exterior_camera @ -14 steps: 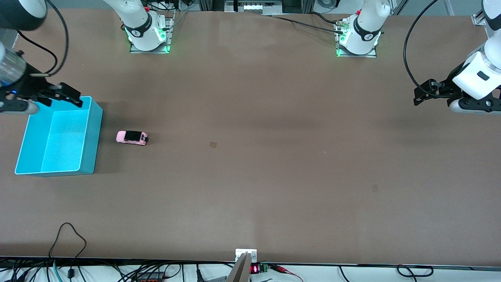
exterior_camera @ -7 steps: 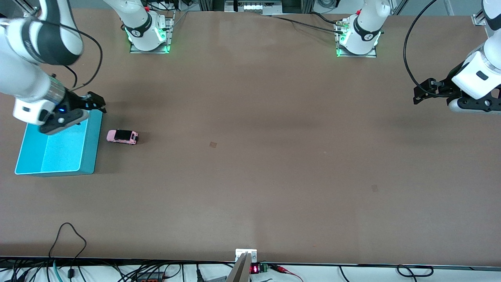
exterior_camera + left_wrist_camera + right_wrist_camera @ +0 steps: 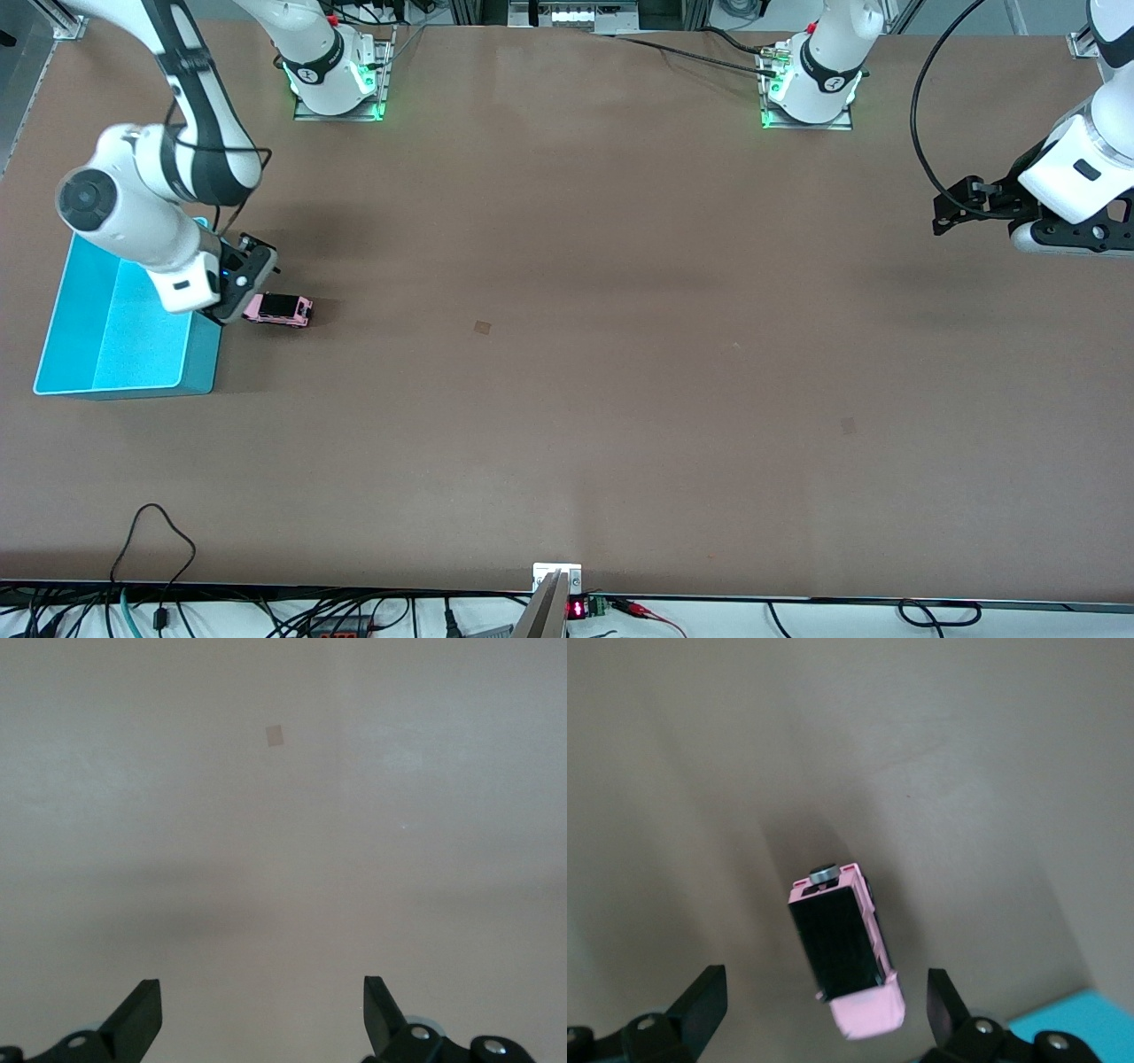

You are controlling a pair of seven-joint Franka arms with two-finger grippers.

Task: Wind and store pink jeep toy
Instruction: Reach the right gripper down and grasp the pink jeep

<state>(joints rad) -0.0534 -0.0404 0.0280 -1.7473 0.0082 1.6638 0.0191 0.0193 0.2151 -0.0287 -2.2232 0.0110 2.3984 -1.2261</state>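
Note:
I need to store the pink jeep toy in the turquoise bin (image 3: 71, 350), so my right gripper should next pinch the jeep by the sides of its black roof section (image 3: 281, 307).
The pink jeep toy (image 3: 279, 309) stands on the table right beside the turquoise bin (image 3: 71, 350), toward the right arm's end. It has a black roof section. My right gripper (image 3: 241, 285) is open, low over the bin's edge and the jeep's pink end. In the right wrist view the jeep (image 3: 843, 955) lies between the open fingertips (image 3: 700, 997), untouched, with its spare wheel pointing away. My left gripper (image 3: 952, 208) is open and empty, held in the air at the left arm's end of the table; its wrist view shows only bare table between its fingertips (image 3: 142, 1008).
The bin is empty and its corner shows in the right wrist view (image 3: 1063, 1014). Two small patches (image 3: 482, 327) mark the brown tabletop. Cables and a small display (image 3: 578, 609) hang along the table's front edge.
My right arm has swung from over the bin toward the jeep and come down low at it. The jeep rolled a little toward the bin, then stopped. The left arm has barely moved.

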